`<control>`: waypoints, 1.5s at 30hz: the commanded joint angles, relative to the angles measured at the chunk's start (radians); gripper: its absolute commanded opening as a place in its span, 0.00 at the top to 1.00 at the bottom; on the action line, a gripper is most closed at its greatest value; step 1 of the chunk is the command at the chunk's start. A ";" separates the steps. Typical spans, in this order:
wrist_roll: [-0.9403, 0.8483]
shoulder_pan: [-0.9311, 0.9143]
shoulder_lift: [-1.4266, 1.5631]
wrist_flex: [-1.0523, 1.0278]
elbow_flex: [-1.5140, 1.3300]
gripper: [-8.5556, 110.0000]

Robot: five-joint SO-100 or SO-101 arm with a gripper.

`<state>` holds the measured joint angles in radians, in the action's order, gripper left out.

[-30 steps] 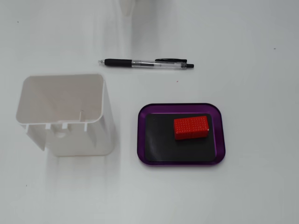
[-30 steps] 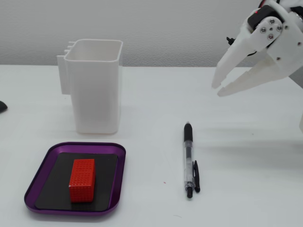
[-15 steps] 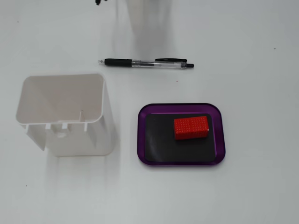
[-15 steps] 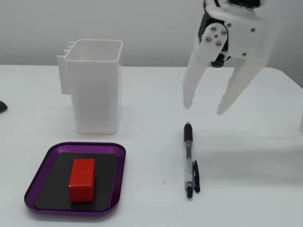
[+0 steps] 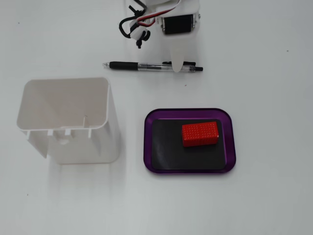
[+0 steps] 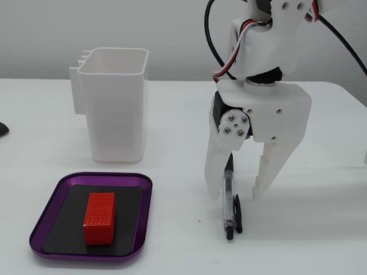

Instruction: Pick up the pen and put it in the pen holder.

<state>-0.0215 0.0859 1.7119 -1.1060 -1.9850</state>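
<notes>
I should grab the pen (image 5: 190, 66) around its middle with my gripper next. Then I should drop it tip-first into the pen holder (image 5: 66, 107).
A clear pen (image 5: 146, 66) with black grip and clip lies flat on the white table; it also shows in the other fixed view (image 6: 228, 200), pointing away from the camera. My white gripper (image 6: 238, 192) is open and lowered over the pen's clip end, one finger (image 6: 216, 175) on each side, tips near the table. From above, the gripper (image 5: 177, 67) covers part of the pen. The pen holder, a tall white open box (image 5: 83, 152), stands upright and empty to the left, also in the other fixed view (image 6: 117, 114).
A purple tray (image 5: 190, 169) with a black insert holds a red studded block (image 5: 199, 133); both also appear in the other fixed view, the tray (image 6: 51, 197) and the block (image 6: 99, 217). Servo cables (image 5: 132, 24) hang beside the arm.
</notes>
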 commanded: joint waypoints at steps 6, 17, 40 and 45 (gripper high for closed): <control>-0.054 -0.075 -0.049 0.123 -0.040 0.80; -0.158 -0.121 -0.049 0.206 -0.133 0.92; -0.038 -0.121 0.635 -0.198 0.213 0.93; 0.054 -0.130 0.629 -0.129 0.296 0.93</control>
<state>0.0015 -0.0353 2.3209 -1.2870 -1.7579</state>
